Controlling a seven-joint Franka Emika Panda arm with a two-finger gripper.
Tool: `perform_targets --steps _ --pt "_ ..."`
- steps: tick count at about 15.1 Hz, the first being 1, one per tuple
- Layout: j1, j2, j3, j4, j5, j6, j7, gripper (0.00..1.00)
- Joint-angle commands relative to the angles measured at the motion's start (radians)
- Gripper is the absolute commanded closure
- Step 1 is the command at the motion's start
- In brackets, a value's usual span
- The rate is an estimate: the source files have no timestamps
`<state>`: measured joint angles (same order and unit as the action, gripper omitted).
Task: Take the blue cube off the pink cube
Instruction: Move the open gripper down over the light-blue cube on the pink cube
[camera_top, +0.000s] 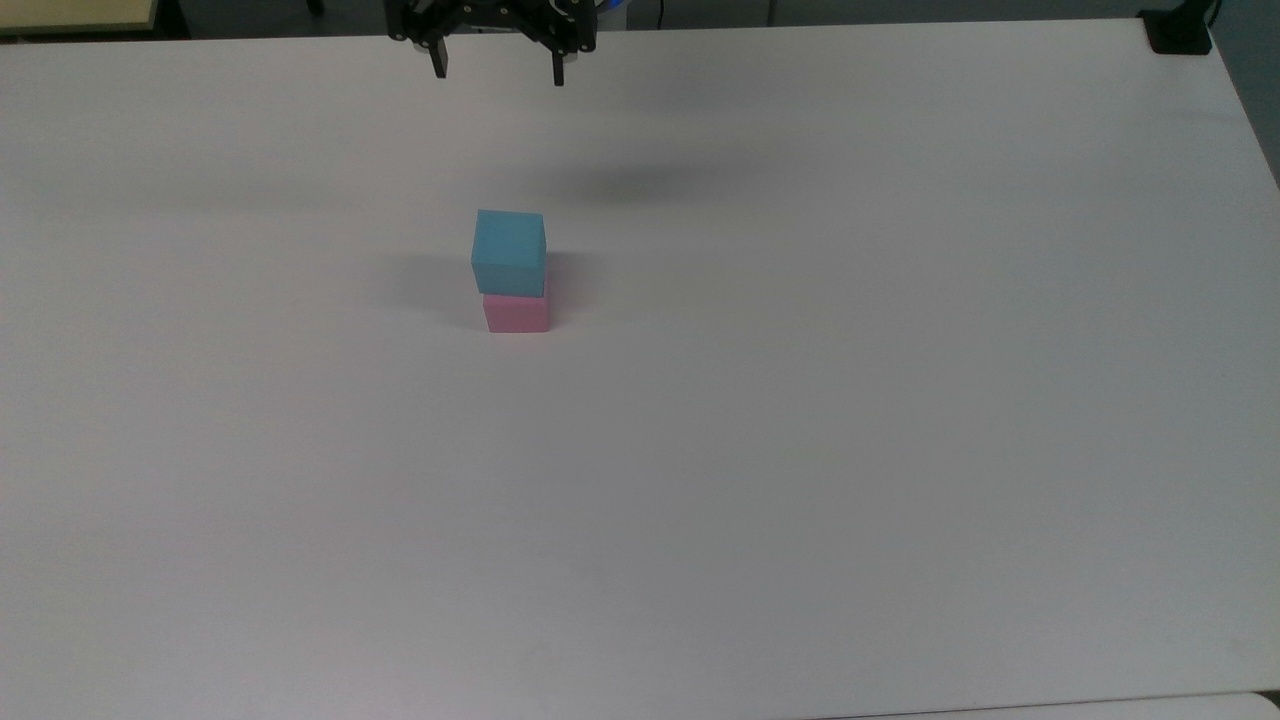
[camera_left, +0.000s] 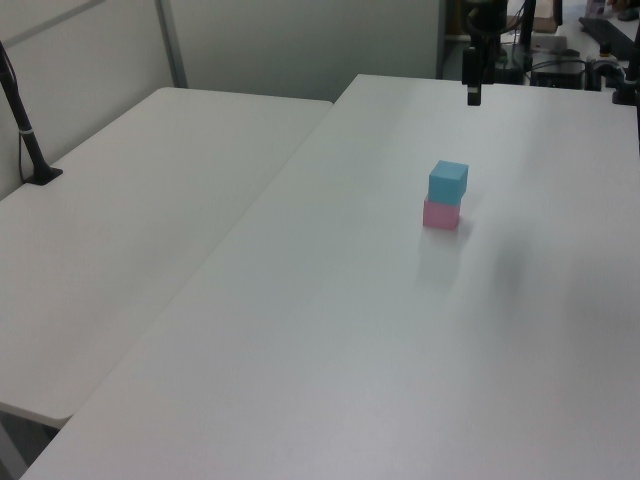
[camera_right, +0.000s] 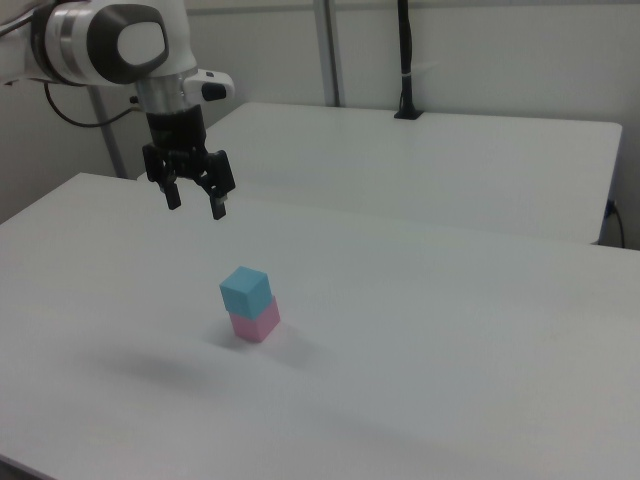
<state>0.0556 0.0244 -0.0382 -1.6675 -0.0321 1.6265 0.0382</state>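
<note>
My gripper grabs the upright sides of the blue cube next, to take the blue cube off the pink cube (camera_left: 440, 214).
The blue cube (camera_top: 510, 252) (camera_left: 448, 182) (camera_right: 245, 289) rests on top of the pink cube (camera_top: 516, 313) (camera_left: 440, 214) (camera_right: 255, 323), slightly offset, near the middle of the white table (camera_top: 800, 400). My gripper (camera_top: 497, 72) (camera_left: 473, 97) (camera_right: 196, 205) hangs open in the air above the table, nothing between its fingers. In the top view it sits at the upper edge, well beyond the stack. In the right view it is up and to the left of the cubes.
A second white table (camera_left: 130, 200) (camera_right: 430, 160) adjoins this one, with a black pole (camera_left: 25, 130) (camera_right: 405, 60) clamped to it. A black clamp (camera_top: 1180, 30) sits at the top view's upper right corner. Cables and equipment (camera_left: 560, 60) lie behind the arm's base.
</note>
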Motion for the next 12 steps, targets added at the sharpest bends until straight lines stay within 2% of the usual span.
perform_targets --steps 1,5,7,9,12 --pt "0.004 0.040 -0.012 0.020 0.015 0.030 -0.040 0.00" --pt "0.003 0.109 -0.017 0.008 -0.003 0.102 -0.043 0.00" --pt "0.003 0.129 -0.017 -0.030 -0.043 0.142 -0.043 0.00" --pt "0.003 0.134 -0.019 -0.084 -0.052 0.203 -0.043 0.00" --pt "0.006 0.178 -0.017 -0.104 -0.087 0.236 -0.043 0.00"
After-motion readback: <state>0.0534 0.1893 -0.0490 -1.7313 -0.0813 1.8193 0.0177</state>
